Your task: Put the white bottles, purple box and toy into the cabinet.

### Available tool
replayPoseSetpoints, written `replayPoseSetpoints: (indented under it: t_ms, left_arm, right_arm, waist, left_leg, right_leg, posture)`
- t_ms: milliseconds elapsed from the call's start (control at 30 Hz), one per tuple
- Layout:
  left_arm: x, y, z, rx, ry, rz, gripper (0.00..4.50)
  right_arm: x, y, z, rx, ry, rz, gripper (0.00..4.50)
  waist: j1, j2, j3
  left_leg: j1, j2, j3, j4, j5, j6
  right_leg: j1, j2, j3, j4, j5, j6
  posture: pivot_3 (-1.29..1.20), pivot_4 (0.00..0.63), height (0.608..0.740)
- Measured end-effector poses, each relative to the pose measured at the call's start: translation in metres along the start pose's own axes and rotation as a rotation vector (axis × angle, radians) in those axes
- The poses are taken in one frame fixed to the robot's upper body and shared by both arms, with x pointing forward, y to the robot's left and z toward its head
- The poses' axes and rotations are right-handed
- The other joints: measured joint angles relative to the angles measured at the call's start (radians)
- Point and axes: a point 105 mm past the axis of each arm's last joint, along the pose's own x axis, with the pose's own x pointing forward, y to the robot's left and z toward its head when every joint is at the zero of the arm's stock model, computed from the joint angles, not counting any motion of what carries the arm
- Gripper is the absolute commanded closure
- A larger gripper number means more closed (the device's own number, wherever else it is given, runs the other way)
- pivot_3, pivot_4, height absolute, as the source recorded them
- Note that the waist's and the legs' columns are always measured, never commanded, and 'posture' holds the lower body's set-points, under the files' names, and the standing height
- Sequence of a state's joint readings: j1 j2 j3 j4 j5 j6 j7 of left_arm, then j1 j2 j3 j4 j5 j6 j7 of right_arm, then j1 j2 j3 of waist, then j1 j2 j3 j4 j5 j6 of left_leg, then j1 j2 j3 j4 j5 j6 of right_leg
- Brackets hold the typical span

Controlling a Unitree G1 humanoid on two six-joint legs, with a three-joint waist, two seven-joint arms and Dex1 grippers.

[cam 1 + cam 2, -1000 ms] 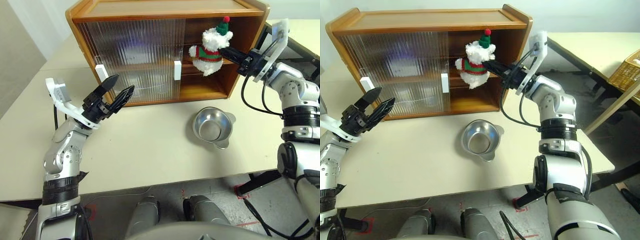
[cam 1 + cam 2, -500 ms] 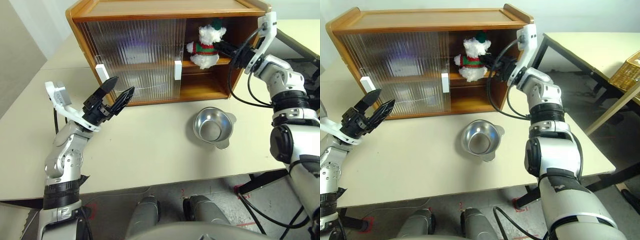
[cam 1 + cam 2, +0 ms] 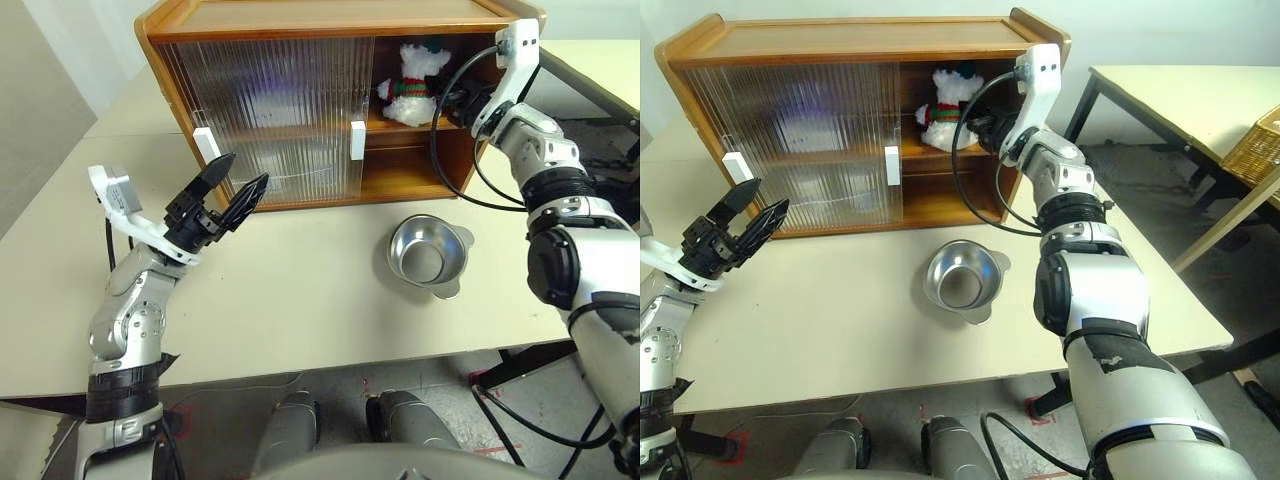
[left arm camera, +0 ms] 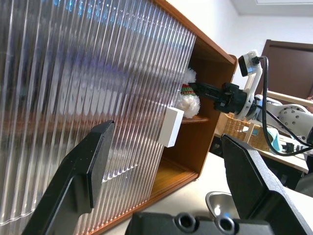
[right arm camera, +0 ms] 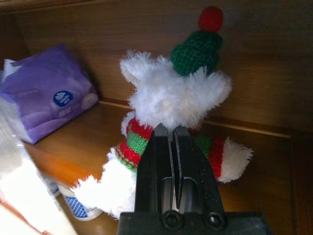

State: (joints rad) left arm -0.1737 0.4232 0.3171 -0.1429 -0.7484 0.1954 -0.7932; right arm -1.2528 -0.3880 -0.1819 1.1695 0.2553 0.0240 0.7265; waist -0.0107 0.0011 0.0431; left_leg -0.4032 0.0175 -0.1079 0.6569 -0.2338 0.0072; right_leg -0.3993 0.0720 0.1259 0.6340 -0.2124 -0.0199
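Observation:
The toy's lower body is inside the shelf's front edge, so the robot's right gripper should open now, and the toy would stay there.
The toy (image 3: 410, 82), a fluffy white plush in a red-and-green sweater and green hat, is inside the cabinet (image 3: 330, 18), in its open right side at the level of the inner shelf. My right gripper (image 5: 170, 131) reaches into that opening and is shut on the plush's back. The purple box (image 5: 46, 95) lies on the same shelf beside the toy. Part of a white bottle (image 5: 82, 208) with blue print shows below the shelf edge. My left gripper (image 3: 232, 182) hovers open over the table in front of the cabinet's left door, holding nothing.
Both ribbed sliding doors with white handles (image 3: 356, 140) cover the cabinet's left and middle. A round steel bowl (image 3: 425, 255) sits on the table in front of the open side. A second table and a wicker basket (image 3: 1252, 145) stand off to the right.
My right gripper has carried the toy from the cabinet's front edge deeper into the upper compartment, and the wrist has turned. The left arm has stayed still.

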Motion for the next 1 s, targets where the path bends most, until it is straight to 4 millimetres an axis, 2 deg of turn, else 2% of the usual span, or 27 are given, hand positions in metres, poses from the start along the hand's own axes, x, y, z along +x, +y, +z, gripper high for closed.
replayPoseSetpoints:
  t_ms: [133, 233, 567, 600, 767, 1000]
  left_arm:
    - [0.0, -0.001, 0.0, 0.0, -0.002, 0.001, 0.0]
    - [0.0, -0.001, 0.001, 0.002, -0.004, 0.002, 0.0]
    - [0.0, -0.001, 0.001, 0.0, -0.007, 0.003, 0.0]
    - [0.0, -0.001, 0.001, 0.0, -0.007, 0.003, 0.0]
    - [0.001, -0.002, 0.0, -0.002, -0.009, 0.002, 0.0]
    - [0.001, -0.003, -0.001, -0.009, -0.013, -0.001, 0.0]
  right_arm:
    - [0.002, 0.0, -0.002, -0.003, -0.006, -0.019, 4.49]
    - [0.004, 0.002, -0.002, -0.021, 0.0, -0.024, 3.86]
    - [0.005, 0.002, -0.007, -0.04, 0.023, -0.027, 0.2]
    - [0.004, 0.002, -0.006, -0.04, 0.023, -0.027, 0.05]
    - [0.002, 0.0, -0.001, -0.049, 0.004, -0.023, 0.05]
    - [-0.01, -0.005, 0.021, -0.07, -0.088, 0.014, 0.05]
  waist:
    - [0.0, 0.0, 0.0]
    - [0.0, 0.0, 0.0]
    - [0.0, 0.0, 0.0]
    - [0.0, 0.0, 0.0]
    - [0.0, 0.0, 0.0]
    - [0.0, 0.0, 0.0]
  left_leg:
    - [0.0, 0.001, 0.0, 0.0, 0.0, 0.0]
    - [0.0, 0.001, 0.0, -0.001, 0.0, 0.0]
    - [0.0, 0.004, 0.001, -0.002, -0.001, -0.001]
    - [0.0, 0.004, 0.001, -0.002, -0.001, -0.001]
    - [0.0, 0.004, 0.001, -0.004, -0.001, -0.001]
    - [0.0, 0.004, 0.002, -0.004, -0.001, -0.001]
  right_leg:
    - [0.0, 0.0, 0.0, 0.0, 0.0, 0.0]
    - [0.0, 0.0, 0.0, 0.0, 0.0, 0.0]
    - [-0.001, 0.001, 0.0, 0.0, 0.0, -0.001]
    - [-0.002, 0.001, 0.0, 0.0, -0.001, -0.001]
    - [-0.002, 0.001, -0.001, 0.0, -0.001, -0.001]
    - [-0.002, 0.001, -0.001, 0.0, 0.0, 0.0]
  posture:
    - [0.04, 0.04, 0.74]
    - [0.04, 0.04, 0.74]
    - [0.02, 0.038, 0.74]
    - [0.02, 0.038, 0.74]
    - [0.02, 0.039, 0.74]
    - [0.02, 0.039, 0.74]
